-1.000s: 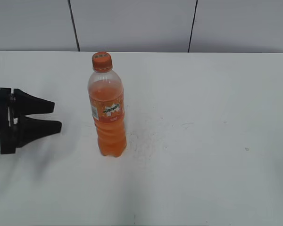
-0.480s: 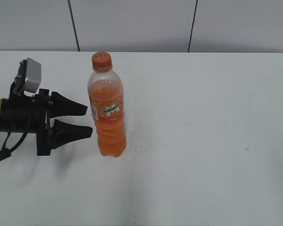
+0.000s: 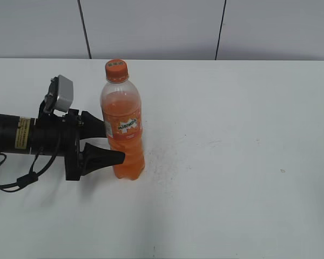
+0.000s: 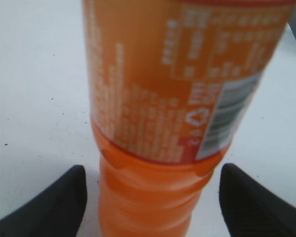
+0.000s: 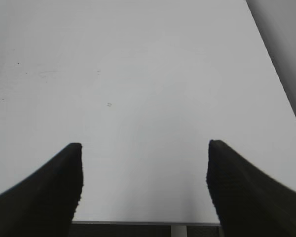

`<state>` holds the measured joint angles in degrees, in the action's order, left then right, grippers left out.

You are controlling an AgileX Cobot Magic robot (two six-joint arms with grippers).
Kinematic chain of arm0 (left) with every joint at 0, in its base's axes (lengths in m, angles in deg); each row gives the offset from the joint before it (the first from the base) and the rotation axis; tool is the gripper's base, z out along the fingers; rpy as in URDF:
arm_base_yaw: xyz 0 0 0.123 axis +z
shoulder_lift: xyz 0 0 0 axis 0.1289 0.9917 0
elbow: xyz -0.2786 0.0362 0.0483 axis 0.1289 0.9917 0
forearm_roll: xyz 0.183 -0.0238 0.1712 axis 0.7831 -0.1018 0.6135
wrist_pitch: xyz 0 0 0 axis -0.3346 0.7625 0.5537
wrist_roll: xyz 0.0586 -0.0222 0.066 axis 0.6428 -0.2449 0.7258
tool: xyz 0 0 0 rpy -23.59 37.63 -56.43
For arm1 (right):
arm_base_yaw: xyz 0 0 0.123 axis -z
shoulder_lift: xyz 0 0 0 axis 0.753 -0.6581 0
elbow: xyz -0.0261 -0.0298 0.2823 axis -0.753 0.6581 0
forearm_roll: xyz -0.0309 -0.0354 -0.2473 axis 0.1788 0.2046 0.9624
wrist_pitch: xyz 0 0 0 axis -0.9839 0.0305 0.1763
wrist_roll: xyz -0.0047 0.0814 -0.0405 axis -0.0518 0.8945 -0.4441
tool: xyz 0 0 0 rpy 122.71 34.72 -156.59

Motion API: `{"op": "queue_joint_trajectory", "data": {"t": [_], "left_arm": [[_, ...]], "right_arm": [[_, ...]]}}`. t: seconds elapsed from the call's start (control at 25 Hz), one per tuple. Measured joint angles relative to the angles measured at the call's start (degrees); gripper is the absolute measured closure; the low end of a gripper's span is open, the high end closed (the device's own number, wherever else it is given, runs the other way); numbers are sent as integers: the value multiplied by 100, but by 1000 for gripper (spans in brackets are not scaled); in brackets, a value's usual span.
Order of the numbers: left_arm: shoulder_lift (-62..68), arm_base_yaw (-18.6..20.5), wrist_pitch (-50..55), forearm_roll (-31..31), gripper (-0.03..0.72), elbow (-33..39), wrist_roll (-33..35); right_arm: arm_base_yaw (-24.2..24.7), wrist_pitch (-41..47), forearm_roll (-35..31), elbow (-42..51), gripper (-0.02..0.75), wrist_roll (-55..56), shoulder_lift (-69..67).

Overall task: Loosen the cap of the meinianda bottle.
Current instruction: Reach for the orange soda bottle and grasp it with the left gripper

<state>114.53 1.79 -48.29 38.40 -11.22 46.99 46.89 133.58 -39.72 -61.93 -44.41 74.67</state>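
Observation:
The left gripper grabs the meinianda bottle by its lower body (image 3: 127,156) (image 4: 153,187) next, to steady it while the cap loosens.
The meinianda bottle (image 3: 123,129) stands upright on the white table, clear plastic with orange drink and an orange label. Its orange cap (image 3: 116,69) is on the neck. My left gripper (image 3: 112,143) is open, reaching in from the left at label height, one finger on each side of the bottle body. In the left wrist view the bottle (image 4: 158,148) fills the space between the two black fingers (image 4: 150,190), with a gap on each side. My right gripper (image 5: 144,168) is open and empty over bare table; it does not show in the exterior view.
The white table (image 3: 232,162) runs to a grey panelled wall at the back. The right wrist view shows the table's near edge (image 5: 138,223) and its right edge.
My left arm has moved right, from the left edge of the exterior view to the bottle. Its open fingers now flank the bottle. The bottle has not moved.

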Motion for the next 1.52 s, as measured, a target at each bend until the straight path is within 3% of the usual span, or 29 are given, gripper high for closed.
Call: {"op": "queue_joint_trajectory", "data": {"t": [0.6, 0.92, 1.08, 1.52], "left_arm": [[207, -28, -140, -433, 179, 0, 79], [207, -459, -42, -613, 179, -1, 300], [207, -479, 109, -662, 179, -6, 305], [207, -473, 174, -719, 274, -6, 346]], "right_arm": [[0, 0, 0, 0, 153, -1, 0], [0, 0, 0, 0, 153, -1, 0], [0, 0, 0, 0, 153, -1, 0], [0, 0, 0, 0, 153, -1, 0]]}}
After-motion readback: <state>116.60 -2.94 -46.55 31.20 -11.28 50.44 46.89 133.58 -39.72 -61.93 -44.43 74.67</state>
